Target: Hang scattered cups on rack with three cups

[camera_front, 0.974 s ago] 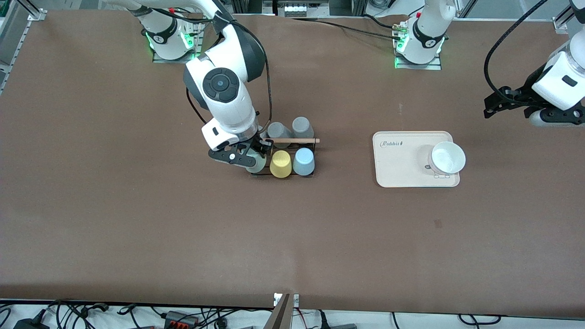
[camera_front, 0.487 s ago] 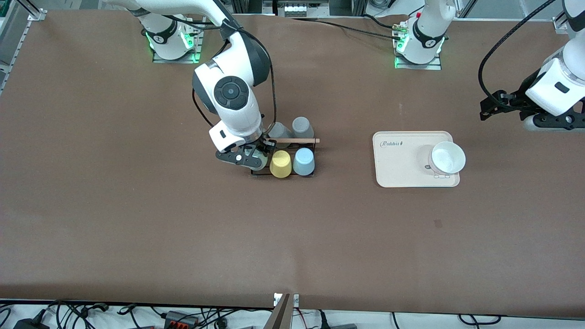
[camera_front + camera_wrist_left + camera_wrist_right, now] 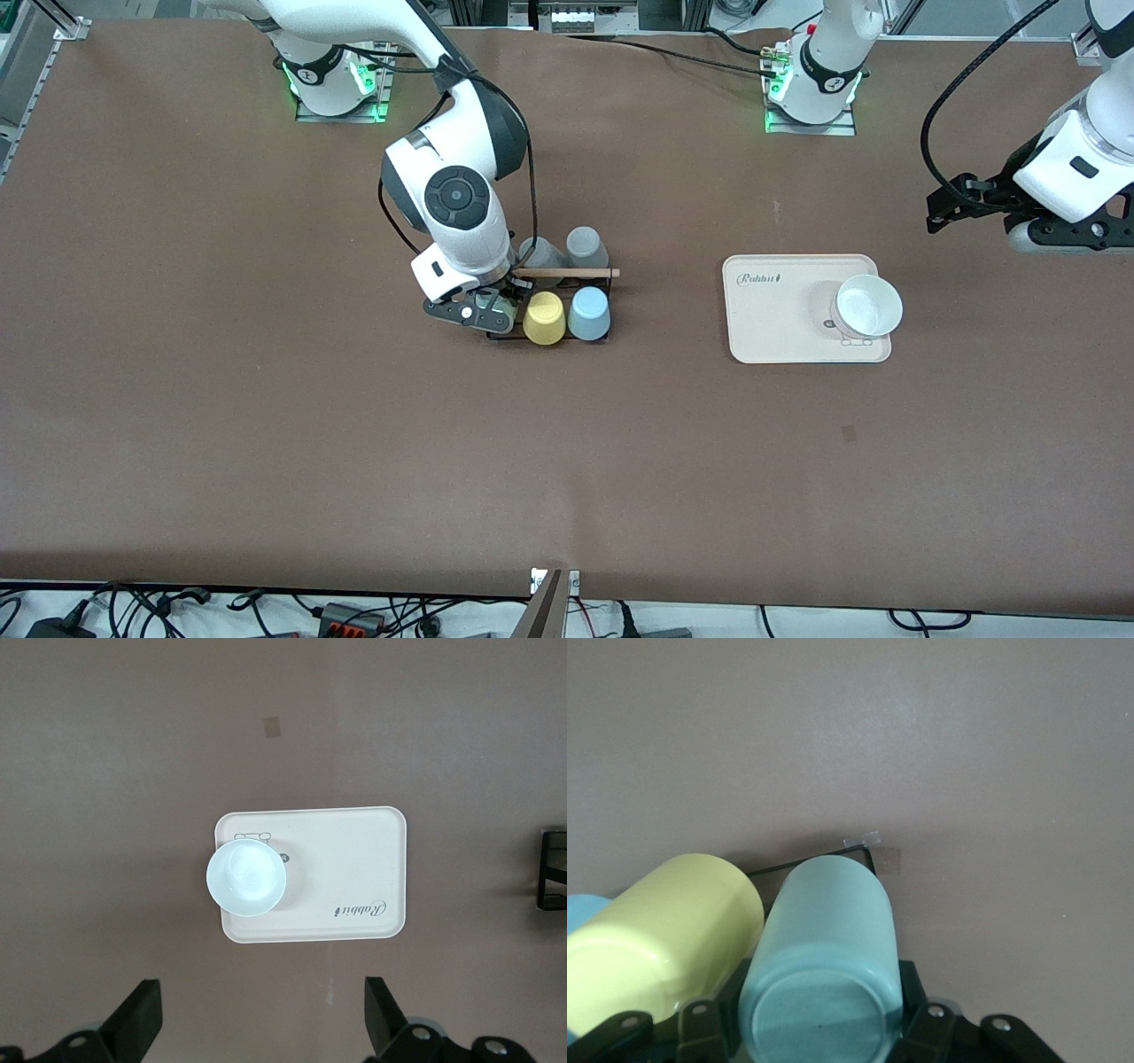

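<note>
The mint-green cup [image 3: 824, 939] sits at the rack's corner [image 3: 864, 850], level beside the yellow cup, so I need to open my right gripper.
The black wire rack [image 3: 549, 339] with a wooden rod [image 3: 567, 272] across its top stands mid-table. The light blue cup [image 3: 589, 313] and a yellow cup [image 3: 543, 317] sit upside down on it. My right gripper [image 3: 492, 312] is shut on the mint-green cup [image 3: 824, 939] and holds it upside down at the rack's corner [image 3: 864, 847], beside the yellow cup [image 3: 664, 930]. In the front view the gripper hides most of that cup. My left gripper [image 3: 943, 213] is open and empty in the air at the left arm's end of the table, its fingers [image 3: 142, 1023] wide apart.
Three grey cups [image 3: 585, 245] [image 3: 538, 254] stand upside down on the rack's row farther from the front camera. A cream tray [image 3: 771, 328] with a white bowl [image 3: 868, 304] lies toward the left arm's end. It also shows in the left wrist view [image 3: 345, 868].
My right gripper has come lower and toward the yellow cup with the mint-green cup. The left arm has drifted a little toward the middle of the table.
</note>
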`<action>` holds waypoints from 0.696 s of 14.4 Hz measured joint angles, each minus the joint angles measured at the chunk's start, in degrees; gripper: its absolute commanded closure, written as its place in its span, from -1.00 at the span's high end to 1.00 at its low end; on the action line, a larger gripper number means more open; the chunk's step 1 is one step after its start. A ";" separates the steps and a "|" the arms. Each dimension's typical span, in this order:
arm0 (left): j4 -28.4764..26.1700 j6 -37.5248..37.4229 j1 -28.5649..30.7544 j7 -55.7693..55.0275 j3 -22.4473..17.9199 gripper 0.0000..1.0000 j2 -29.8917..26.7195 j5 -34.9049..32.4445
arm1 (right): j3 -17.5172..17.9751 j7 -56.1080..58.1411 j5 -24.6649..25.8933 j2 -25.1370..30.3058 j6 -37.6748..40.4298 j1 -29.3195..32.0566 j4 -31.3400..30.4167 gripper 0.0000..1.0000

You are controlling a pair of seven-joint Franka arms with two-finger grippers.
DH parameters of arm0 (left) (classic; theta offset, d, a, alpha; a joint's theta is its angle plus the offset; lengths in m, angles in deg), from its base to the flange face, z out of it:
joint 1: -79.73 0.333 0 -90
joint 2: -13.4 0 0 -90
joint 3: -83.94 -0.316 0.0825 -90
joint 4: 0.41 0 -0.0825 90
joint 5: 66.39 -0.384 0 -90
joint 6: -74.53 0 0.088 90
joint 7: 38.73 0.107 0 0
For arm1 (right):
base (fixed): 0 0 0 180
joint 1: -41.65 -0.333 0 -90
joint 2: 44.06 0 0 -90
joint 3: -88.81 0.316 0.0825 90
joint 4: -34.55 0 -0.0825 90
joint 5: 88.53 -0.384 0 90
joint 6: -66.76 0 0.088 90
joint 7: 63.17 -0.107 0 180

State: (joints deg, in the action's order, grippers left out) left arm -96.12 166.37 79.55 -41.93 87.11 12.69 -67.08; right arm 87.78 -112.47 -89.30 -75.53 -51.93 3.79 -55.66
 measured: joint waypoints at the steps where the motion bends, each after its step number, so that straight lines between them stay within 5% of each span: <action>1: 0.00 0.00 0.00 0.00 0.00 1.00 0.00 0.00 | 0.00 0.00 0.00 -0.28 -0.13 0.00 0.00 -0.30; 3: 0.00 0.00 0.00 0.00 0.00 1.00 0.00 0.00 | 0.00 0.00 0.01 -0.50 -0.34 0.00 0.00 0.02; 4: 0.00 -0.01 0.00 0.00 0.00 1.00 0.00 0.00 | 0.00 0.00 0.01 -0.49 -0.38 0.00 0.01 0.46; 5: 0.00 -0.05 0.00 0.00 0.00 1.00 0.00 0.00 | 0.00 0.00 0.01 -0.49 -0.42 0.00 0.00 0.67; 7: 0.00 -0.38 0.00 0.00 0.00 1.00 0.00 0.00 | -0.01 0.00 0.01 -0.49 -0.47 0.00 0.01 0.96; 10: 0.00 -0.63 0.01 0.02 -0.03 1.00 0.00 0.00 | -0.17 0.00 0.01 -0.44 -0.51 0.00 0.07 1.00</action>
State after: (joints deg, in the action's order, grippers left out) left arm -96.11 165.74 79.56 -41.92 87.08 12.69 -67.08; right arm 87.61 -112.48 -89.29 -75.97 -52.44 3.80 -55.59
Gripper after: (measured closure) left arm 0.000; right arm 0.053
